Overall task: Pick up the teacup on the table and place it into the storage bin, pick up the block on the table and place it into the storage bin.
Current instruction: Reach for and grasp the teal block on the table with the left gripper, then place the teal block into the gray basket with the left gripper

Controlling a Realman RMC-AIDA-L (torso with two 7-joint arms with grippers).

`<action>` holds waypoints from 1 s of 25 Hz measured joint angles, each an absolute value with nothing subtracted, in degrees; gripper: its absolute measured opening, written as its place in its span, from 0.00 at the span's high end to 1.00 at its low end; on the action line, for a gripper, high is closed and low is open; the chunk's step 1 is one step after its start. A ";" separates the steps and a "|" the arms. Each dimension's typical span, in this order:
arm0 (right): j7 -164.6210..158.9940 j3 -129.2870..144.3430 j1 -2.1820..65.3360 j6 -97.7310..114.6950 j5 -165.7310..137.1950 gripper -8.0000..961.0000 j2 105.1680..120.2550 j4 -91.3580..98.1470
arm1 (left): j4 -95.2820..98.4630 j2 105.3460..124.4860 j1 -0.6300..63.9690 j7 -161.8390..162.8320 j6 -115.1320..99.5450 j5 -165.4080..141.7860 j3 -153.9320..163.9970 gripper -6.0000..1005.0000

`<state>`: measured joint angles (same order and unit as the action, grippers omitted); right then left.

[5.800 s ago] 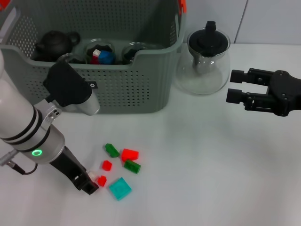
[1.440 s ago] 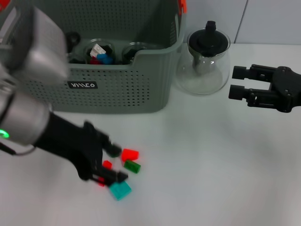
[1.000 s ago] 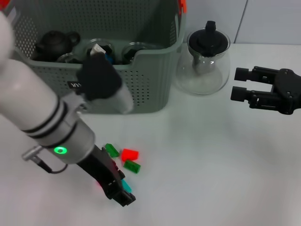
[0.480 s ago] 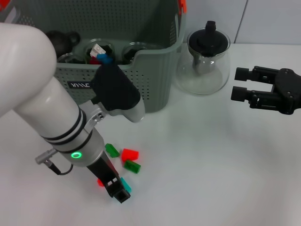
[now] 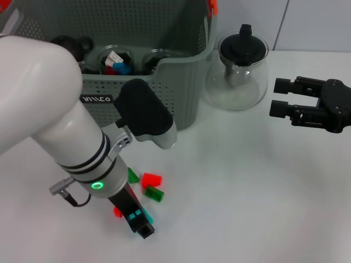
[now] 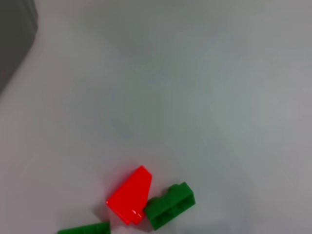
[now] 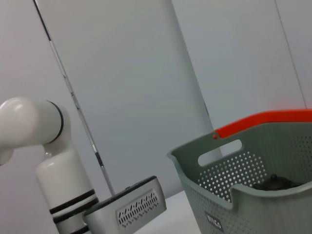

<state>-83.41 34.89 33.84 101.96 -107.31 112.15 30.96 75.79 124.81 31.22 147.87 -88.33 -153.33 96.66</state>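
Note:
The teal block (image 5: 137, 211) would be caught if my left gripper closed, and it needs to close now: its fingers reach down around the block in the head view.
Several small blocks lie on the white table in front of the storage bin (image 5: 164, 104): a red block (image 5: 151, 179), two green blocks (image 5: 154, 193) and a small red one (image 5: 117, 212). My left gripper (image 5: 140, 221) is down at a teal block (image 5: 137, 211), which shows only in slivers around the black gripper. In the left wrist view I see the red block (image 6: 129, 202) and a green block (image 6: 169, 204). Dark teacups (image 5: 157, 56) stand inside the bin, one holding blocks. My right gripper (image 5: 278, 98) hovers open at the right, apart from everything.
A glass teapot (image 5: 237, 74) with a black lid stands just right of the bin. A dark teapot (image 5: 70, 44) sits in the bin's far left. The bin (image 7: 253, 200) has an orange handle (image 7: 265, 121). My bulky left arm (image 5: 49, 120) hides the bin's front left.
The left arm swung across the block pile and came down at the teal block, which stays on the table. The right arm has not moved.

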 joint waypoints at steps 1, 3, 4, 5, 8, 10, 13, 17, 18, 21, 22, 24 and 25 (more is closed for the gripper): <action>-83.41 34.89 33.84 101.95 -107.31 0.18 112.15 30.96 | 75.78 124.81 31.22 148.09 -88.08 -153.62 97.07 0.39; -83.40 34.89 33.84 101.94 -107.31 0.18 112.15 30.96 | 75.76 124.81 31.22 148.62 -87.56 -154.51 98.08 0.39; -83.40 34.89 33.84 101.94 -107.31 0.18 112.15 30.96 | 75.73 124.81 31.22 148.94 -87.40 -155.04 98.60 0.39; -83.41 34.89 33.84 101.95 -107.31 0.18 112.15 30.96 | 75.72 124.81 31.22 149.17 -87.27 -155.31 98.93 0.39; -83.40 34.89 33.80 101.95 -107.31 0.18 112.15 30.94 | 75.69 124.81 31.24 149.58 -87.12 -155.83 99.64 0.39; -83.40 34.89 33.76 101.95 -107.31 0.18 112.15 30.94 | 75.83 124.81 31.27 149.78 -87.04 -155.95 99.82 0.39; -83.41 34.89 33.75 101.95 -107.31 0.18 112.15 30.93 | 75.97 124.81 31.30 149.81 -87.06 -155.96 99.96 0.46; -83.39 34.89 33.75 101.95 -107.31 0.18 112.15 30.93 | 76.10 124.81 31.35 149.91 -87.46 -155.99 99.87 0.56; -83.37 34.89 33.74 101.95 -107.31 0.18 112.15 30.93 | 76.23 124.81 31.32 149.93 -87.50 -156.00 99.82 0.56; -83.32 34.89 33.75 101.96 -107.32 0.18 112.15 30.93 | 77.86 124.81 30.90 149.98 -88.60 -155.94 99.30 0.58; -83.32 34.89 33.75 102.00 -107.31 0.18 112.15 30.93 | 78.99 124.81 30.72 149.98 -89.43 -155.77 98.84 0.58; -83.32 34.85 33.75 102.09 -107.32 0.18 112.15 30.93 | 83.34 124.81 29.81 149.57 -92.40 -153.62 96.12 0.59; -83.32 34.82 33.74 102.15 -107.31 0.18 112.14 30.93 | 85.77 124.80 29.39 149.08 -93.83 -152.06 94.18 0.59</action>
<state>-83.32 34.83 33.74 102.15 -107.31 112.14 30.93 85.77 124.80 29.39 149.08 -93.83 -152.06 94.18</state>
